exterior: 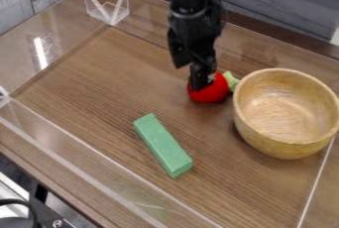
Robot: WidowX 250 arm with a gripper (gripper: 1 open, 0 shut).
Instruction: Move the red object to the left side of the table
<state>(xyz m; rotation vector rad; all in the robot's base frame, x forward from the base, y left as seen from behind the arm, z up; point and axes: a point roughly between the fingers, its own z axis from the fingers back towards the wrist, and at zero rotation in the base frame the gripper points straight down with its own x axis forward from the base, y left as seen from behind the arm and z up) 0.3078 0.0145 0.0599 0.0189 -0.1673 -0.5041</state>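
Observation:
My gripper should grab the red object by its round red body (209, 91) next. That leaves the green leafy top free.
The red object (209, 92), a small round toy fruit with a green leafy top, lies on the table (93, 83) right of centre, just left of the wooden bowl. My gripper (193, 70) hangs straight down over its upper left side, jaws open, with the fingertips at the fruit's top and one finger (201, 75) covering part of it. I cannot tell whether the fingers touch the fruit. Nothing is held.
A wooden bowl (244, 118) stands at the right, close to the fruit. A green rectangular block (162, 144) lies in front, near the middle. Low clear acrylic walls border the table, with a clear stand (106, 8) at the back left.

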